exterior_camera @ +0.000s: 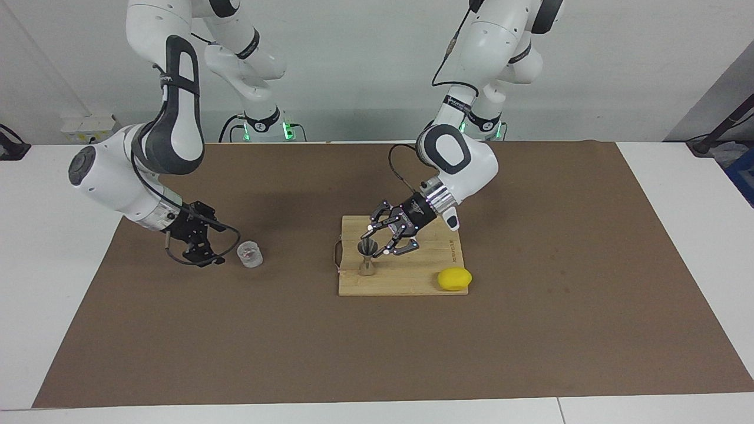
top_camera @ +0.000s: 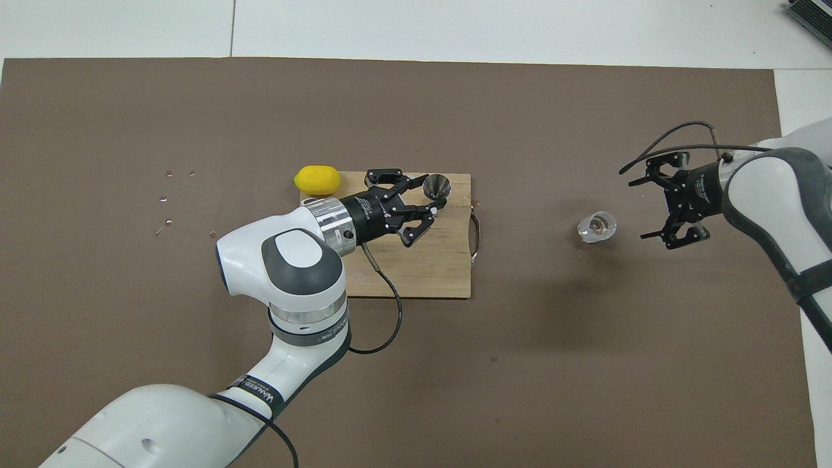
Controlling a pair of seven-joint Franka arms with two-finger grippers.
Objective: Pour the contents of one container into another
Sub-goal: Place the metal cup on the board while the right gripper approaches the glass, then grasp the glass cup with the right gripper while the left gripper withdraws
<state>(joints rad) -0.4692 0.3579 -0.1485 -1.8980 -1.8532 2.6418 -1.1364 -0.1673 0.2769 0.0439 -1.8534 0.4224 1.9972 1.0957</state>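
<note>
The left gripper can let go of the upright metal jigger (top_camera: 437, 186) now, because the jigger is low over the surface inside the wooden cutting board's edge (top_camera: 444, 242) and would stand there.
The small clear tumbler (exterior_camera: 250, 254) (top_camera: 598, 226) stands on the brown mat toward the right arm's end of the table. My right gripper (exterior_camera: 215, 244) (top_camera: 640, 209) hangs low beside it, open, a short gap away from the glass. The metal hourglass jigger (exterior_camera: 366, 257) (top_camera: 436, 186) is upright at the handle end of the wooden cutting board (exterior_camera: 412, 277) (top_camera: 429, 273). My left gripper (exterior_camera: 377, 246) (top_camera: 430, 203) is shut on the jigger, gripping it from the side, its foot at or just above the board.
A yellow lemon (exterior_camera: 454, 279) (top_camera: 316, 180) lies at the board's corner toward the left arm's end. A few small scraps (top_camera: 166, 195) dot the mat past the lemon. The brown mat (exterior_camera: 530, 330) covers most of the white table.
</note>
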